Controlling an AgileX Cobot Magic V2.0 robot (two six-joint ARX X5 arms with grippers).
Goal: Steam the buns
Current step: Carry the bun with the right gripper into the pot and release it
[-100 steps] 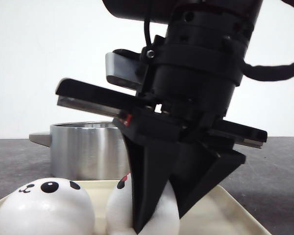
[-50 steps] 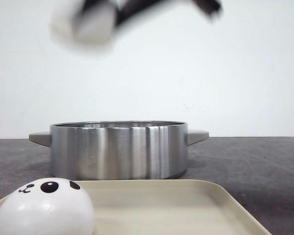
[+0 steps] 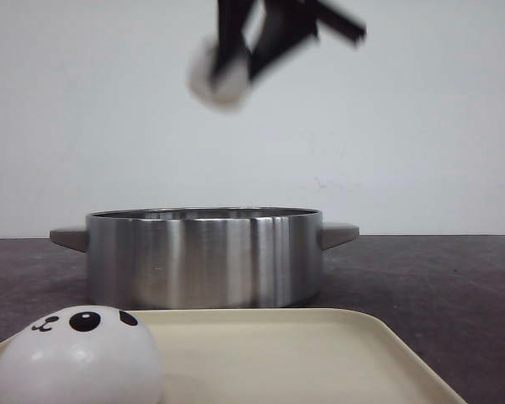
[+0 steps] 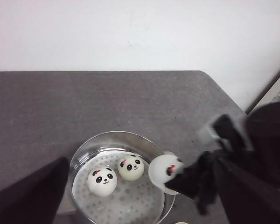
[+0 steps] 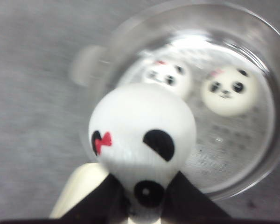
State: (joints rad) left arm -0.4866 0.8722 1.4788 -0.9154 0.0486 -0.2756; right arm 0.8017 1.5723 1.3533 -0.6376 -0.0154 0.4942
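Note:
The robot's right gripper should keep holding the panda bun until it is lower, because the bun is still high above the steel pot.
My right gripper (image 3: 246, 59) is shut on a white panda bun (image 3: 216, 80) with a red bow, held high above the steel pot (image 3: 204, 257). The right wrist view shows this bun (image 5: 142, 133) between my fingers (image 5: 192, 201), over the pot's near rim (image 5: 245, 179). Two more buns (image 4: 102, 180) (image 4: 131, 167) lie on the perforated plate inside the pot (image 4: 109, 140). A fourth bun (image 3: 76, 358) sits at the left of the cream tray (image 3: 320, 353). My left gripper (image 4: 140, 196) is open and empty, high above the pot. It sees the held bun (image 4: 162, 171).
The pot has a side handle (image 3: 341, 233) on each side. The tray lies right in front of the pot, and its corner shows in the right wrist view (image 5: 79, 191). The dark grey table (image 4: 84, 102) ends at a white wall. The table's right edge (image 4: 233, 100) is near.
The right gripper lifted the bun off the tray's middle, going high to the top of the front view. It has since moved right and slightly lower, over the pot. The left bun stayed.

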